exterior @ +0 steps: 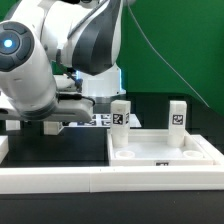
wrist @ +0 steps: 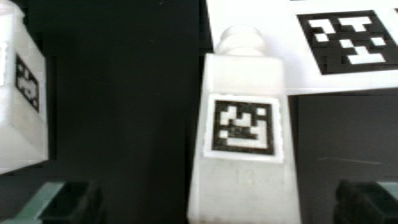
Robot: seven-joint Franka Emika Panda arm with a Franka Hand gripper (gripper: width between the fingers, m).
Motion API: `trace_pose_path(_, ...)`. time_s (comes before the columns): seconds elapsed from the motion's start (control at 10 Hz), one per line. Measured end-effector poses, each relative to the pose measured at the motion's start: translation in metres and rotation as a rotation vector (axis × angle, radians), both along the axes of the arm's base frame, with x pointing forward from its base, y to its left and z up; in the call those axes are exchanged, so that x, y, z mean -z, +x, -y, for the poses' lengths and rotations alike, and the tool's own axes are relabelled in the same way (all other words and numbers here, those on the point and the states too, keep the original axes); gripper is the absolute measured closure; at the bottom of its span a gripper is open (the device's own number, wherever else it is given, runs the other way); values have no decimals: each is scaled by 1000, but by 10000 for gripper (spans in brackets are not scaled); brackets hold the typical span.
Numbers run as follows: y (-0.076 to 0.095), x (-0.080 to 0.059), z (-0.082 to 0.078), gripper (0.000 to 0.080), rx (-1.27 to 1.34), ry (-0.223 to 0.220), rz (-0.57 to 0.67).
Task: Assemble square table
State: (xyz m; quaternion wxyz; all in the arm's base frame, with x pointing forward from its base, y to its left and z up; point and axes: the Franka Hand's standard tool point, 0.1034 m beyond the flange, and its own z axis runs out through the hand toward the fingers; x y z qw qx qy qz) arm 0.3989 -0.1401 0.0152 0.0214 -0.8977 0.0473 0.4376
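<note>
My gripper should close on the white leg now, as its fingers are on both sides of the leg's near end in the wrist view.
In the wrist view a white table leg (wrist: 240, 130) lies on the black surface, its black-and-white tag facing up and its narrow peg end pointing away. My gripper (wrist: 210, 205) is open and straddles the leg's near end; one dark finger (wrist: 54, 200) shows on each side, with a gap to the leg. A second white tagged leg (wrist: 22, 100) lies beside it. In the exterior view the gripper (exterior: 52, 127) hangs low at the left. The square table top (exterior: 165, 150) lies flat at the right, and two legs (exterior: 121, 115) (exterior: 177, 114) stand upright in its back corners.
The marker board (wrist: 338, 40) lies just beyond the leg's peg end and shows in the exterior view (exterior: 100, 119) between the arm and the standing legs. A long white rail (exterior: 90, 182) borders the black surface at the front.
</note>
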Motion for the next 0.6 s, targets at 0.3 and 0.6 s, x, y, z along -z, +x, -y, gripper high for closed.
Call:
trace_pose_path(0.3, -1, 5, -3, 150, -4, -2, 4)
trace_pose_path(0.6, -1, 6, -5, 177, -6, -1, 4)
